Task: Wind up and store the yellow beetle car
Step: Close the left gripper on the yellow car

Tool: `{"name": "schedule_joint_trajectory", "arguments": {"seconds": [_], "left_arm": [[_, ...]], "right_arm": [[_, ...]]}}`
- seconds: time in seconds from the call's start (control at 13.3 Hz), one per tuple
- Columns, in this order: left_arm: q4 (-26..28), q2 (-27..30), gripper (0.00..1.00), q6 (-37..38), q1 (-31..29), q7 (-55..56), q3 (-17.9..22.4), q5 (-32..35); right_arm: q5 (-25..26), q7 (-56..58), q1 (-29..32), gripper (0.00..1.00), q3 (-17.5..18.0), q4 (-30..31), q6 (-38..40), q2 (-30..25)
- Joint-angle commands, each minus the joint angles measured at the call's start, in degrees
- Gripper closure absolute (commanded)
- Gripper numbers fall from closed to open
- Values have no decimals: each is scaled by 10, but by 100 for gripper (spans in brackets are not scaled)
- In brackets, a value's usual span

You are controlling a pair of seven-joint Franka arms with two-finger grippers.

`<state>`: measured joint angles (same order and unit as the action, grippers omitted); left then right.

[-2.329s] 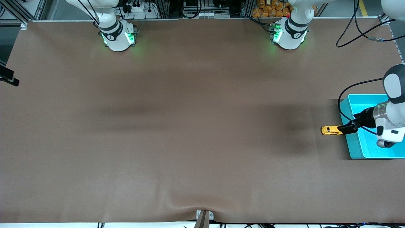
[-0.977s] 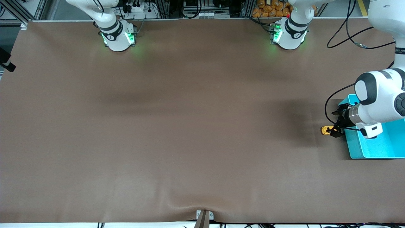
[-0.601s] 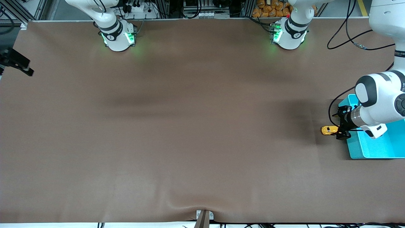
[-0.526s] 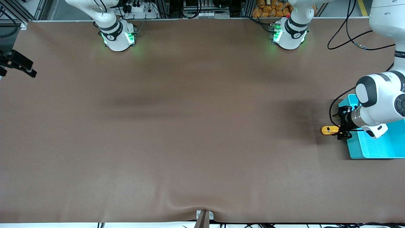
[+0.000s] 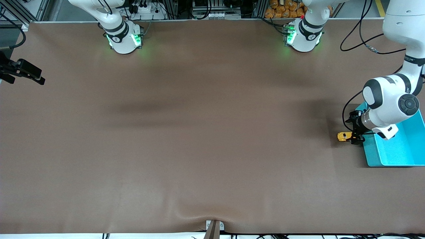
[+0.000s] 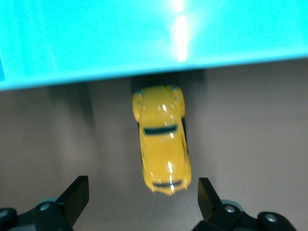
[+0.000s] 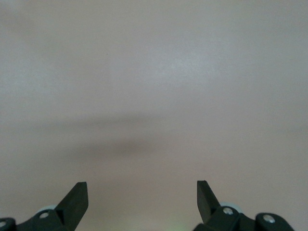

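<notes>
The left gripper's fingers are above the yellow beetle car's near end (image 5: 340, 136), short of its middle (image 5: 347, 136), so they would miss if they closed now. The left gripper should go lower first and then close.
The yellow beetle car (image 5: 344, 136) stands on the brown table at the left arm's end, right beside the turquoise bin (image 5: 398, 151). In the left wrist view the car (image 6: 162, 139) points one end at the bin's wall (image 6: 144, 38). My left gripper (image 5: 354, 135) hangs low over the car, open. In the left wrist view the left gripper (image 6: 142, 195) has the car's near end just between its spread fingertips, with a gap on each side. My right gripper (image 5: 31, 73) is open over the bare table edge at the right arm's end. In the right wrist view the right gripper (image 7: 141, 195) holds nothing.
The bin's floor shows nothing in it. A black cable (image 5: 345, 114) loops from the left wrist above the car. A small bracket (image 5: 214, 227) sticks up at the table edge nearest the front camera, where the brown cloth wrinkles.
The left wrist has turned and come down and out over the car, hiding more of it from the front camera. The right gripper has come farther in over the table's end. The car has stayed put.
</notes>
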<state>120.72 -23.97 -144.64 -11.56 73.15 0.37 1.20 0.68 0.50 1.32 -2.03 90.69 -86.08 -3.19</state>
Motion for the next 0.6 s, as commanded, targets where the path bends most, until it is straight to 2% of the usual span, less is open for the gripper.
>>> {"name": "schedule_joint_trajectory", "arguments": {"seconds": [0.0,0.53], "left_arm": [[17,2,0,-35,-16,9,-4,18],[17,-34,0,-93,-22,9,-4,18]], "right_arm": [[0,-2,-4,0,-2,-3,8,-2],[3,-2,0,0,-3,-5,7,-2]]}}
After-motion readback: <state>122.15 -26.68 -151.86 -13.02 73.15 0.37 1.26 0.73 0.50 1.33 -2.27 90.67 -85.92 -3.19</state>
